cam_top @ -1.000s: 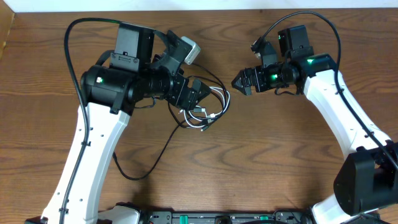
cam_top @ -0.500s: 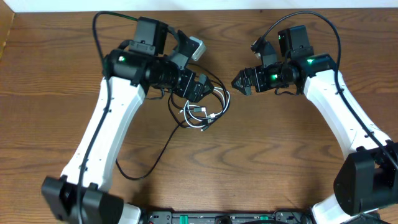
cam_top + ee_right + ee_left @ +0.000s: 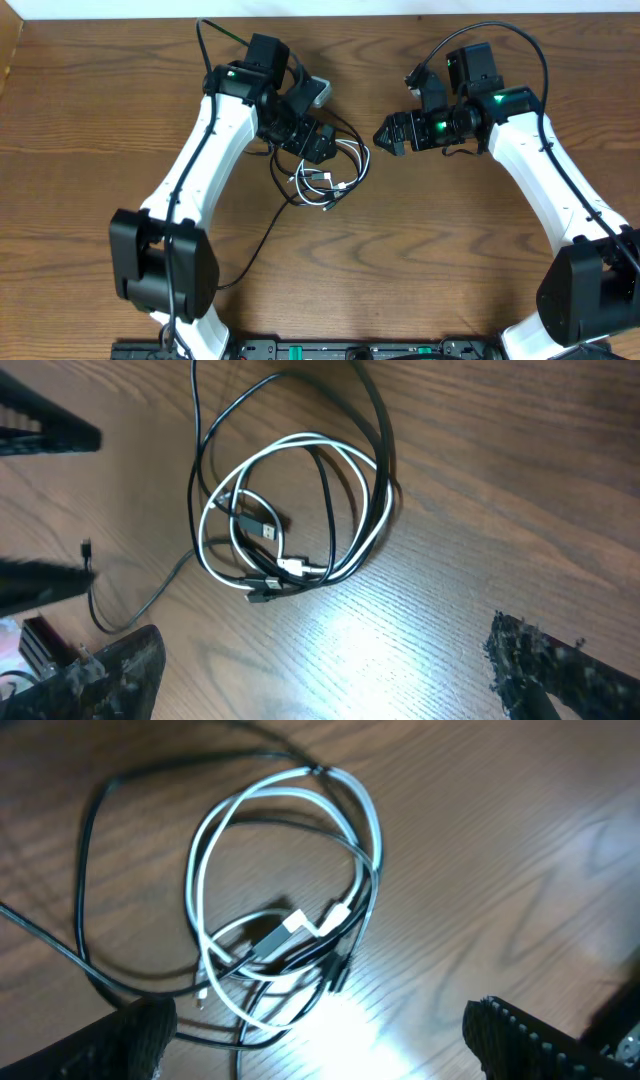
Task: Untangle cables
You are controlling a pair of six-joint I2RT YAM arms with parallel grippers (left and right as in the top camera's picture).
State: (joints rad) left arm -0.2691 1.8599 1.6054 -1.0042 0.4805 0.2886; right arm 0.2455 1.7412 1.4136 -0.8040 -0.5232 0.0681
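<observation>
My left gripper grips only the white cord [image 3: 376,830] by its loop [image 3: 252,792] next, leaving its plugs free, to untangle it from the black cord.
The cables lie as one loose coil [image 3: 335,172] on the wooden table, a white cord [image 3: 376,830] looped with a black cord [image 3: 84,860], their small plugs in the middle. A thin black strand [image 3: 262,240] trails from the coil toward the front left. My left gripper [image 3: 322,143] hovers open just above the coil's upper left edge, and its fingers [image 3: 135,1035] frame the near part of the loops. My right gripper [image 3: 383,133] is open to the right of the coil, apart from it. In the right wrist view the white loop [image 3: 290,440] and black loop [image 3: 385,440] lie beyond the open right gripper [image 3: 325,670].
The table's far edge [image 3: 350,14] meets a white wall. Thick black wires [image 3: 520,35] arch over each arm. The left arm's base [image 3: 165,270] stands at the front left and the right arm's base [image 3: 590,290] at the front right.
The left arm has swung its elbow and upper body toward the far side, while its gripper stays over the coil's upper left. The right arm and the cables have not moved.
</observation>
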